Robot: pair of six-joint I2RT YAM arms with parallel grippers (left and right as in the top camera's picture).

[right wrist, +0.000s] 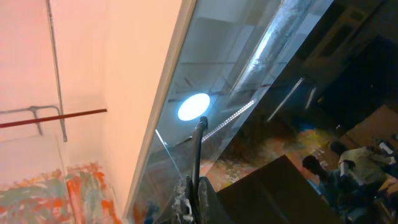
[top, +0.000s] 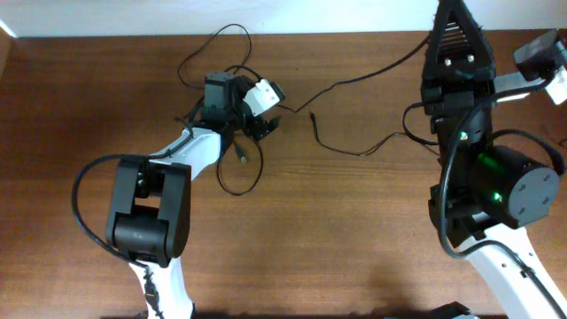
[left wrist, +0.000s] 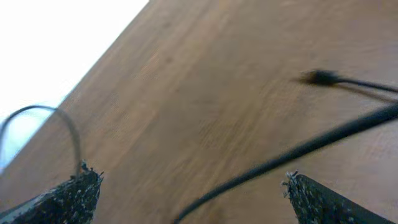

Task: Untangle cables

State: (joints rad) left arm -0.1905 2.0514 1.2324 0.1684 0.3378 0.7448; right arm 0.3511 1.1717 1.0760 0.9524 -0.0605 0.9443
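Note:
The piece of cable at the tangle's edge (top: 281,107) (left wrist: 206,198) needs to be untangled. My left gripper should grab that piece of cable next, away from where my right gripper holds.
Several thin black cables (top: 232,69) lie tangled at the back left of the wooden table. One strand (top: 372,71) runs right from the tangle toward the raised right arm. Another (top: 354,149) lies loose mid-table. My left gripper (top: 257,128) hovers at the tangle's right edge. In the left wrist view it (left wrist: 190,175) is open, and a cable (left wrist: 292,152) crosses the table below the gap, untouched. A plug end (left wrist: 320,78) lies beyond. My right gripper (right wrist: 194,186) points upward, shut on a thin black cable (right wrist: 199,149) that sticks out past its tips.
A cable loop (top: 241,177) lies next to the left arm's forearm (top: 190,151). The right arm's base (top: 505,190) stands at the table's right side. The back table edge (top: 133,36) meets a white wall.

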